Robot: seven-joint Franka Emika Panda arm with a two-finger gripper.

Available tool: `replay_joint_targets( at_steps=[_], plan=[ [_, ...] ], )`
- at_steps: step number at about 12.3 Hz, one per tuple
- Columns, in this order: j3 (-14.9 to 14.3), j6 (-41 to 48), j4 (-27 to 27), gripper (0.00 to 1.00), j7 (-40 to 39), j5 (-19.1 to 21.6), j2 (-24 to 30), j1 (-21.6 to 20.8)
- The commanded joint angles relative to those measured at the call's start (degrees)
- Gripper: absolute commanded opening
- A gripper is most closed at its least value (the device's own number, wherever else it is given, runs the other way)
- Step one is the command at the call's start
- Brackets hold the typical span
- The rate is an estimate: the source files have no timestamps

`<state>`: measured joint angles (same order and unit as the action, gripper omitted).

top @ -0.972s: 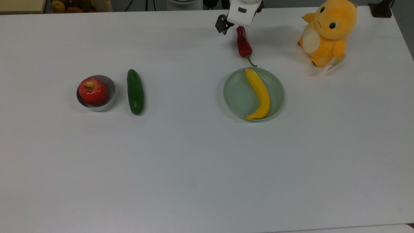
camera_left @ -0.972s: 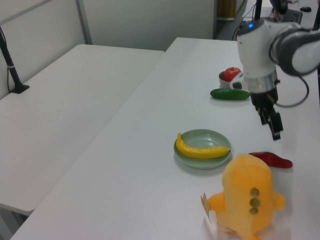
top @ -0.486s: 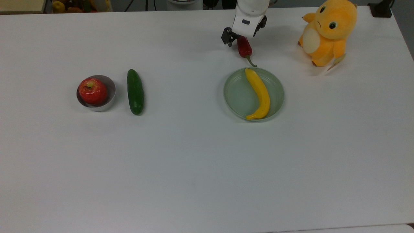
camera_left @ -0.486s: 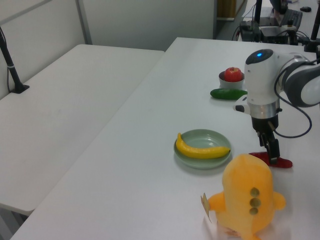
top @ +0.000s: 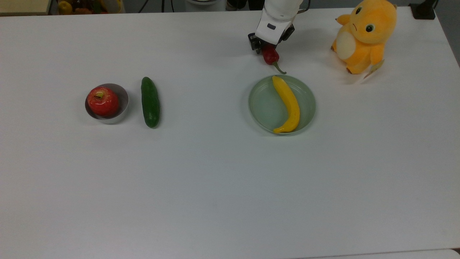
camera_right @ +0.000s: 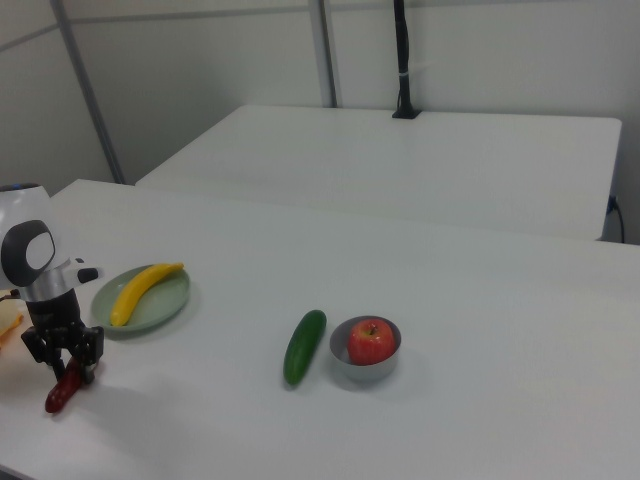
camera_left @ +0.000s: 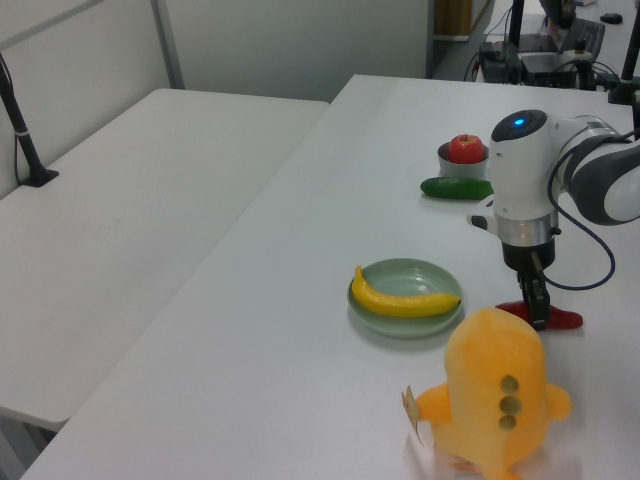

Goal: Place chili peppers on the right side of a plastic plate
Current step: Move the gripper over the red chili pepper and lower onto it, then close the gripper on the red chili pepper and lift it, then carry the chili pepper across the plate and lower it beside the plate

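Observation:
My gripper grabs the chili pepper by its thick red body (camera_left: pixel 560 319) next, to set it beside the plastic plate (camera_left: pixel 405 297).
The dark-red chili pepper (top: pixel 270 57) lies on the table just beyond the plate's far rim in the top view, its green stem curling toward the plate. My gripper (top: pixel 267 48) is lowered over the chili's middle, closed on it, with a finger against either side. In the left view the gripper (camera_left: pixel 540 308) grips the chili (camera_left: pixel 564 320); in the right view the gripper (camera_right: pixel 65 362) holds the chili (camera_right: pixel 57 396). The pale-green plastic plate (top: pixel 260 108) holds a yellow banana (top: pixel 289 104).
An orange plush toy (top: pixel 363 36) sits to the top view's right of the chili. A green cucumber (top: pixel 150 102) and a grey bowl (top: pixel 123 97) with a red apple (top: pixel 103 101) stand at the top view's left.
The gripper has come down from above the table onto the chili and now grips it around its middle. The chili has barely shifted.

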<state>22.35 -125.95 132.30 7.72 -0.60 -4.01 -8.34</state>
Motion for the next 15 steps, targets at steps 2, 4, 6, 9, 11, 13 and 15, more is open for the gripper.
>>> replay_joint_targets(
  at_steps=[2, 4, 6, 9, 11, 13, 15],
  plan=[
    [0.1, 0.3, -0.4, 0.08, 1.9, -1.0, 1.2, -0.4],
    [0.1, 5.2, -3.9, 0.08, 1.9, -1.0, 1.6, 0.0],
    [-0.1, 10.3, -9.3, 0.08, 2.1, -0.9, 2.2, 0.7],
    [-4.0, 14.7, -18.9, 0.07, 1.5, -0.5, 1.1, 2.4],
    [-9.3, 14.5, -25.0, 0.08, -1.0, -0.3, -1.1, 2.3],
    [-13.7, 13.5, -29.3, 0.07, -3.3, -0.3, -4.8, 2.3],
    [-16.1, 11.9, -30.9, 0.07, -4.7, -0.2, -7.9, 2.2]
  ],
)
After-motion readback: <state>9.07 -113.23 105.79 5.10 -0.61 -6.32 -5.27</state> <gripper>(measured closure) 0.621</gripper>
